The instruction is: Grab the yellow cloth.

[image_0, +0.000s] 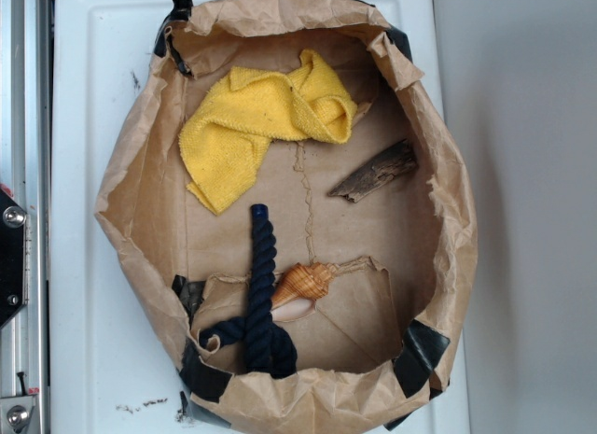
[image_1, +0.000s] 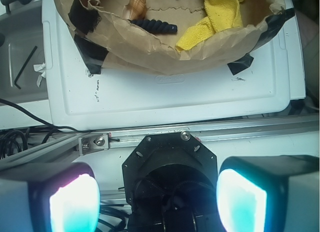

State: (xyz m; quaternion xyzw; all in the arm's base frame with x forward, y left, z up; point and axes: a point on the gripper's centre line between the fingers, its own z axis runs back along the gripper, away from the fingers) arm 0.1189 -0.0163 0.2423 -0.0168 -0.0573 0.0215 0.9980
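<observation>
The gripper grabs the yellow cloth by a raised fold [image_0: 291,107] next, since the cloth's wide end [image_0: 220,163] lies slack on the paper.
The yellow cloth [image_0: 261,126] lies crumpled with soft folds in the upper left of the brown paper bag [image_0: 438,173], which is rolled down into a shallow basin. In the wrist view the yellow cloth [image_1: 212,20] shows at the top, just inside the bag's near rim. My gripper [image_1: 157,202] hangs open well back from the bag, above the robot's black base, its glowing pads [image_1: 75,204] wide apart with nothing between them. The gripper does not show in the exterior view.
Inside the bag lie a dark blue rope [image_0: 261,294], an orange seashell [image_0: 303,285] and a piece of bark [image_0: 375,171]. The bag sits on a white tray [image_1: 165,92]. A metal rail [image_1: 200,132] runs between tray and base.
</observation>
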